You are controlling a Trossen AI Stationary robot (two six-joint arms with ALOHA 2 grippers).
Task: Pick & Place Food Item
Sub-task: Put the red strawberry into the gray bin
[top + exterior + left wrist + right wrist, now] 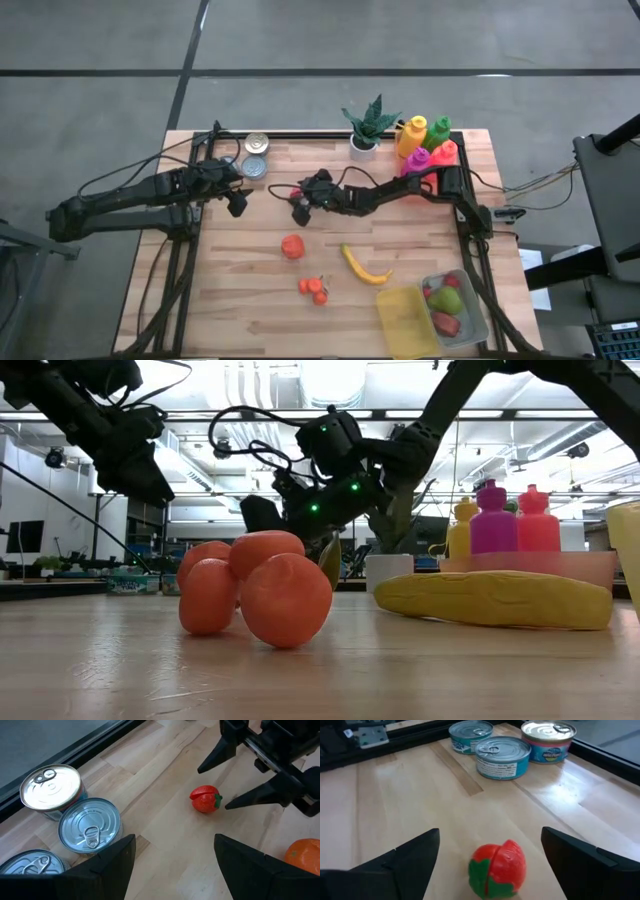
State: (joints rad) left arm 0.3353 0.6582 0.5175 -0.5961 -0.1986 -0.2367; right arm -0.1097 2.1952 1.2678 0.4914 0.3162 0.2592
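Observation:
I need to lower my right gripper first and then close it on the fruit, because both fingers end above the fruit's top.
A red toy fruit with a green leaf cap (497, 869) lies on the wooden table, also seen as the red fruit (298, 213) in the high view. My right gripper (490, 834) reaches in from the table's right and is open. Its two fingers stand on either side of the fruit without touching it. My left gripper (175, 840) hovers open at the table's left (237, 202), near the cans, with nothing between its fingers.
Three tin cans (502, 756) stand at the far left. An orange (292, 246), small orange fruits (315, 290) and a banana (365, 268) lie nearer. A clear tub of fruit (455, 305) beside an open yellow bin (408, 320) sits near right. A plant (365, 128) and bottles (425, 140) stand at the back.

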